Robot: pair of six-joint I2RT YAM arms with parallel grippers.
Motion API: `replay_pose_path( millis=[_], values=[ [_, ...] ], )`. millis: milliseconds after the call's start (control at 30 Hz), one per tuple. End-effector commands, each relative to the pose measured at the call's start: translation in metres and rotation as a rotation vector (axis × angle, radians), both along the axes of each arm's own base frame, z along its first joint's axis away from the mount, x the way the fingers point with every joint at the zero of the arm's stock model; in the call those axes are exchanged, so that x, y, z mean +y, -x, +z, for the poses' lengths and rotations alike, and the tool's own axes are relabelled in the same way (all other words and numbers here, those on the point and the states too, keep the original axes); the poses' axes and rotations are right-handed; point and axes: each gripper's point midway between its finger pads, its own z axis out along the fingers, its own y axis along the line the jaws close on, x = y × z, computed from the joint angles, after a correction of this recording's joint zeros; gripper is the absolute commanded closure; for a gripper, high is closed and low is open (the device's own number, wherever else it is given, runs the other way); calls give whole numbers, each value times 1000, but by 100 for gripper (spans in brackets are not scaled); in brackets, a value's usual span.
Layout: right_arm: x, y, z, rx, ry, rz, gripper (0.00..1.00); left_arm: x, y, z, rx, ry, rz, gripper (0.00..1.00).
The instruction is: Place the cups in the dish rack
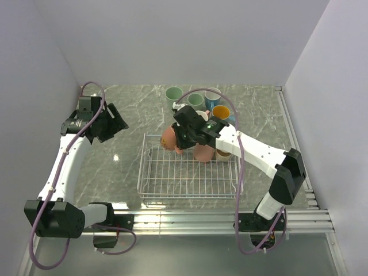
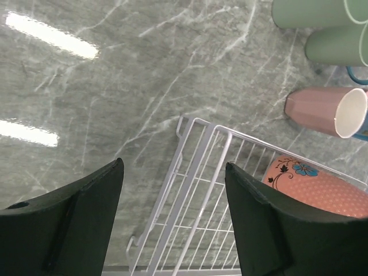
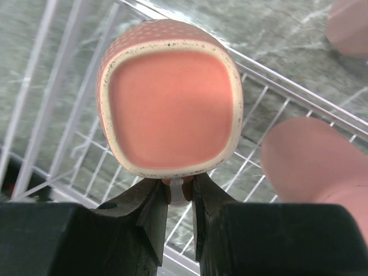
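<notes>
The dotted mug, above the rack's far edge and short of the second salmon cup (image 1: 202, 153), would fall on that edge if my right gripper opened now. I should lower the mug about 7 cm and move it about 5 cm to the right first, then let go.
My right gripper (image 1: 177, 140) (image 3: 180, 190) is shut on the handle of a salmon dotted mug (image 1: 168, 138) (image 3: 169, 98), whose base faces the wrist camera. It hangs over the far left corner of the white wire dish rack (image 1: 172, 181) (image 3: 63, 86). In the left wrist view the same mug (image 2: 328, 192) shows a flower mark. A second salmon cup (image 1: 202, 153) (image 3: 313, 164) sits at the rack's far edge. My left gripper (image 1: 117, 124) (image 2: 172, 167) is open and empty, to the left of the rack's corner (image 2: 198, 132).
Behind the rack stand two green cups (image 1: 173, 93) (image 1: 195, 100), a blue cup (image 1: 213, 95) and a blue cup with an orange inside (image 1: 221, 112). A pale cup (image 1: 223, 154) stands by the rack's far right corner. A pink cup (image 2: 325, 110) stands beside the green cups (image 2: 310, 14).
</notes>
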Motion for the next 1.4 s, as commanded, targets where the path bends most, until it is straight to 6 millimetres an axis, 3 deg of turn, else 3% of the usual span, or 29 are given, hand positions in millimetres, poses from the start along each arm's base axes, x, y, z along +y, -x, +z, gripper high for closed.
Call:
replay_pose_path(
  millis=[0, 333, 367, 567, 800, 1067, 1367],
  values=[
    [7, -18, 32, -116, -37, -18, 100, 12, 2, 14, -39, -58, 11, 24],
    [9, -19, -3, -89, 39, -15, 100, 29, 8, 15, -46, -122, 9, 20],
    [9, -19, -8, -83, 45, -16, 100, 38, 9, 13, -38, -122, 31, 21],
    [2, -24, -19, -93, 91, -40, 100, 44, 10, 11, -36, -85, 49, 22],
    [-17, -22, -28, -104, 183, -65, 100, 44, 15, 9, -31, -72, 52, 24],
    [-39, 1, -47, -82, 225, -84, 100, 39, 12, 6, -28, -41, 46, 25],
    [-41, 1, -55, -68, 248, -112, 100, 33, 5, 5, -20, -10, 17, 27]
  ],
)
